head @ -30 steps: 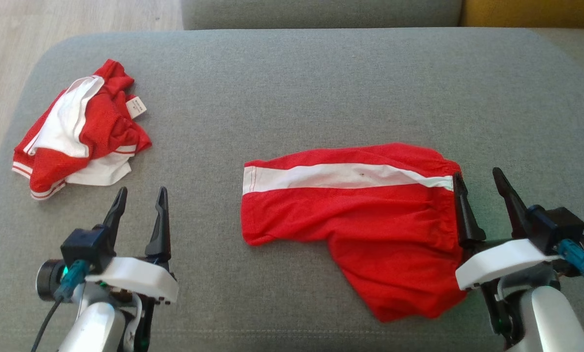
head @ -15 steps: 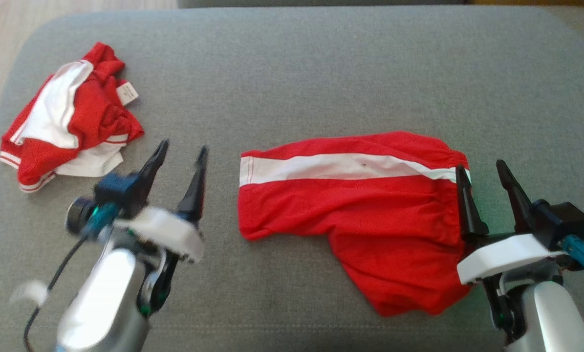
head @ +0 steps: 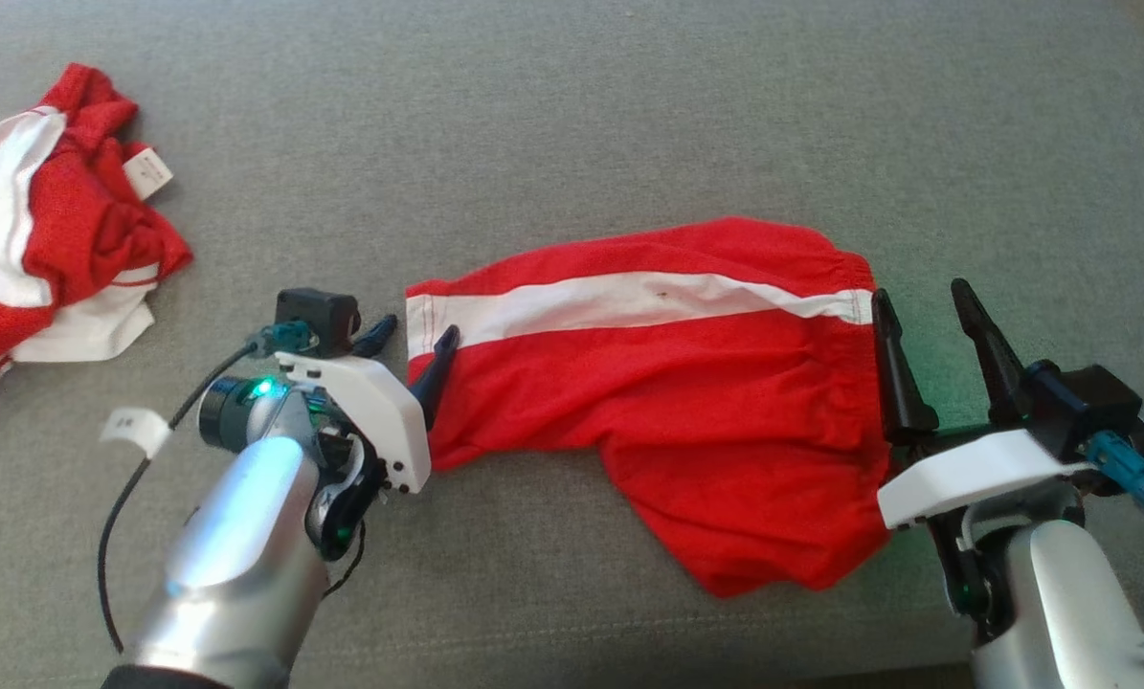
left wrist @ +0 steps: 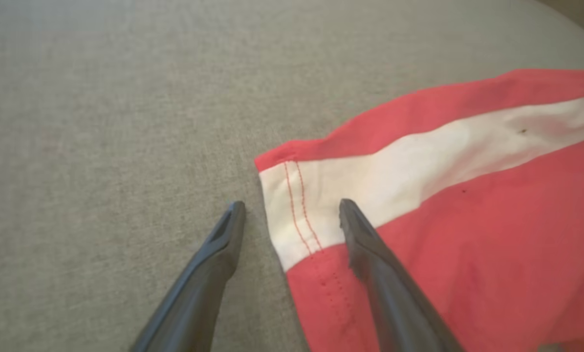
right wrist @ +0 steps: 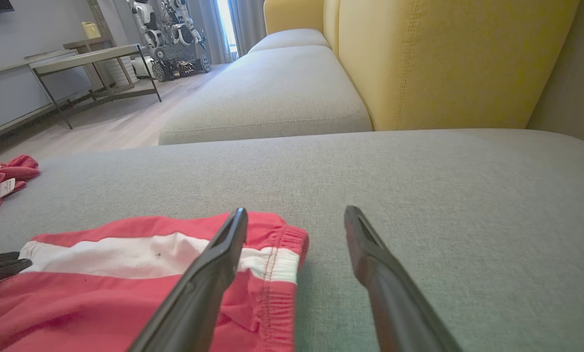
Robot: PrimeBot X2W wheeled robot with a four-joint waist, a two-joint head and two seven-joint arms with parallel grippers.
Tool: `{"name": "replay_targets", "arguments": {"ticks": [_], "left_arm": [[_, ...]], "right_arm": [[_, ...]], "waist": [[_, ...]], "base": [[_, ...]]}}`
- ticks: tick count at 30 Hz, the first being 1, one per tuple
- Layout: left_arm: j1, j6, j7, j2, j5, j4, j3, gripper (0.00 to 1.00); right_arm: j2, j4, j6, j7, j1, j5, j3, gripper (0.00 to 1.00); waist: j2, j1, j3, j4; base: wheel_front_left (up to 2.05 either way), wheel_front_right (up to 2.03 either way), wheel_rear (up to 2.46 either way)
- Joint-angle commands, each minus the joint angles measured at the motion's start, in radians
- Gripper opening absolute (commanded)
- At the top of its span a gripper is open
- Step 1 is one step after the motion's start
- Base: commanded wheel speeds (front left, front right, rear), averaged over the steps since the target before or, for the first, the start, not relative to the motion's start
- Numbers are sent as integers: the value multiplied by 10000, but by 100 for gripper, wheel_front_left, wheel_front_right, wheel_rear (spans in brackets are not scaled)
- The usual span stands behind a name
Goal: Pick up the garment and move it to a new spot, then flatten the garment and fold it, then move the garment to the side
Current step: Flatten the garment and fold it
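My right gripper is to fold the red shorts point(head: 694, 390) neatly, so it grabs them next by the waistband corner with the white stripe point(head: 858, 303).
The garment point(head: 686, 402) is a pair of red shorts with a white side stripe, spread on the grey sofa cushion point(head: 572, 144). My left gripper point(head: 416, 343) is open at its left hem. In the left wrist view the garment point(left wrist: 443, 210) has its hem corner between the open fingers of the left gripper point(left wrist: 292, 208), one finger over the cloth and one over the bare cushion. My right gripper point(head: 921, 301) stands open at the waistband end. The right wrist view shows the right gripper point(right wrist: 295, 212) with its left finger above the elastic waistband of the garment point(right wrist: 125, 288).
A second crumpled red and white garment point(head: 45, 230) lies at the cushion's far left. Behind the cushion are a yellow sofa back point(right wrist: 443, 58), another grey seat point(right wrist: 272, 93), a low table point(right wrist: 81, 58) and a parked robot point(right wrist: 174, 34) on the wooden floor.
My left arm has swung right and forward, from bare cushion to the shorts' left hem. The head camera has tilted down, shifting the whole picture. The right gripper has stayed at the waistband.
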Motion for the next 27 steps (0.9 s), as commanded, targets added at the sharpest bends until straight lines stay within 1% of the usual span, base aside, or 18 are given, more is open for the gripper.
{"name": "replay_targets", "arguments": {"ticks": [1, 3, 5, 6, 13, 22, 23, 24, 25, 27], "left_arm": [[-542, -71, -24, 155, -70, -10, 301, 100], [-667, -139, -17, 94, -168, 317, 297, 100], [-786, -202, -103, 54, -205, 532, 262, 25], [-830, -235, -135, 33, -228, 622, 237, 0], [-1110, -364, -384, -45, -258, 949, 57, 0], [-1376, -457, -793, -189, -293, 1312, -195, 0], [-1388, -463, -866, -200, -293, 1336, -218, 0], [-1398, -470, -922, -211, -297, 1364, -242, 0], [-1408, -476, -979, -220, -307, 1389, -260, 0], [-1427, -485, -1108, -215, -317, 1418, -287, 0]], "right_arm": [[-22, -286, 75, -105, -319, 73, 183, 100], [-22, -261, 75, -100, -317, 67, 119, 100], [-22, -232, 75, -63, -307, 55, 26, 100], [-22, -202, 75, -16, -299, 44, -30, 100], [-44, 89, 75, 512, -394, -7, -188, 100], [-477, 657, 75, 1891, -923, 569, 395, 100], [-517, 704, 75, 2067, -952, 671, 441, 76], [-557, 714, 75, 2179, -975, 758, 463, 35], [-569, 733, 75, 2329, -973, 891, 498, 0], [-628, 720, 75, 2589, -955, 1088, 548, 0]], "waist": [[0, 0, 48, -57], [0, 0, 70, -74], [0, 0, 92, -65], [0, 0, 99, -50], [0, 0, 172, 117], [0, 0, 239, 402], [0, 0, 242, 423], [0, 0, 246, 447], [0, 0, 249, 465], [0, 0, 252, 490]], "base": [[0, 0, 0], [0, 0, 0], [0, 0, 0], [0, 0, 0], [0, 0, 0], [0, 0, 0], [0, 0, 0], [0, 0, 0], [0, 0, 0], [0, 0, 0]]}}
